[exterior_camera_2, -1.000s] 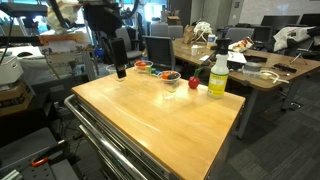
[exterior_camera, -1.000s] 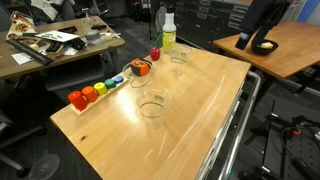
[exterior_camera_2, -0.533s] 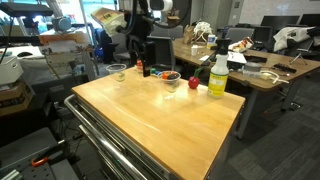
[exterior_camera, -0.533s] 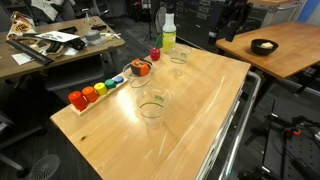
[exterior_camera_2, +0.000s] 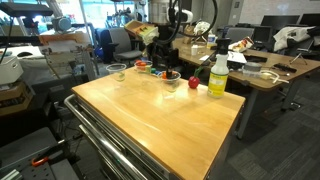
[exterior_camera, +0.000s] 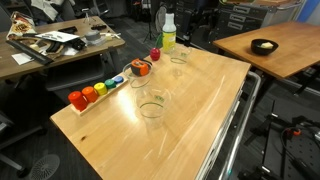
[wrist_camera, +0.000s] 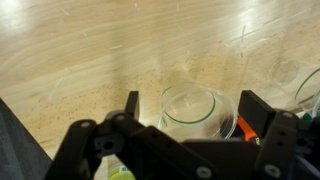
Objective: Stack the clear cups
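Note:
My gripper picks up the clear cup from above by one side of its rim next, which leaves its base free to stack into another clear cup.
Three clear cups stand on the wooden table. In an exterior view they are near the middle (exterior_camera: 152, 107), by the block tray (exterior_camera: 139, 79) and next to the bottle (exterior_camera: 178, 57). In an exterior view I make out all three of them (exterior_camera_2: 118, 71) (exterior_camera_2: 170, 80). My gripper (exterior_camera_2: 164, 53) is open and hangs over the far end of the table, also seen in an exterior view (exterior_camera: 188, 28). In the wrist view a clear cup (wrist_camera: 198, 112) sits on the wood between my open fingers (wrist_camera: 193, 110), seen from above. Another cup's edge (wrist_camera: 306, 90) shows at the right.
A yellow-green bottle with a white cap (exterior_camera: 168, 35) (exterior_camera_2: 218, 75) stands near the far edge. A black bowl (exterior_camera: 140, 68) stands on another table; a red toy radish and a tray of coloured blocks (exterior_camera: 98, 92) line one side. The table edge has a metal rail (exterior_camera: 240, 110).
The arm has swung in from beyond the table and now hangs over the cups near the bottle and bowl. The cups have not moved.

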### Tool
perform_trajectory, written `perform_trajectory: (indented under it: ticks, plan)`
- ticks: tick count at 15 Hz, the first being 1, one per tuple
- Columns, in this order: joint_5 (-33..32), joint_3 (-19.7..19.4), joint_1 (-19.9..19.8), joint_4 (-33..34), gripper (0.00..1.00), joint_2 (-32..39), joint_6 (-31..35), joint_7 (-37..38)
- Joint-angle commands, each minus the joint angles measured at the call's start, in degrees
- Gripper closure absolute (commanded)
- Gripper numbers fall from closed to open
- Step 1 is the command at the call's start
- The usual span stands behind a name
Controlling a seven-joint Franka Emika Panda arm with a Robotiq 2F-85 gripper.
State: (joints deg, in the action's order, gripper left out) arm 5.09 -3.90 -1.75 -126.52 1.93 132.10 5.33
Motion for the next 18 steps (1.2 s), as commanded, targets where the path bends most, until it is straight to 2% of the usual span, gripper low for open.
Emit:
perform_trajectory:
  ticks: [1,6,7,8,13,17,18]
  plan:
    - [-3.39,0.2,-0.2,6.22,0.0,6.12,0.74,3.11]
    - [-8.68,-0.69,0.27,10.53,0.0,11.46,1.7,7.36]
    - [-8.78,-0.77,0.23,11.2,0.1,12.31,1.41,7.71]
    - [-8.72,-0.84,0.21,11.74,0.26,12.97,1.15,7.91]
    - [-6.0,-0.64,-0.15,12.7,0.65,14.69,0.65,7.56]
    - [-6.41,-0.84,0.12,11.95,0.96,13.47,0.29,8.87]
    - [-5.84,-0.77,-0.06,11.77,0.99,13.05,-0.22,8.83]
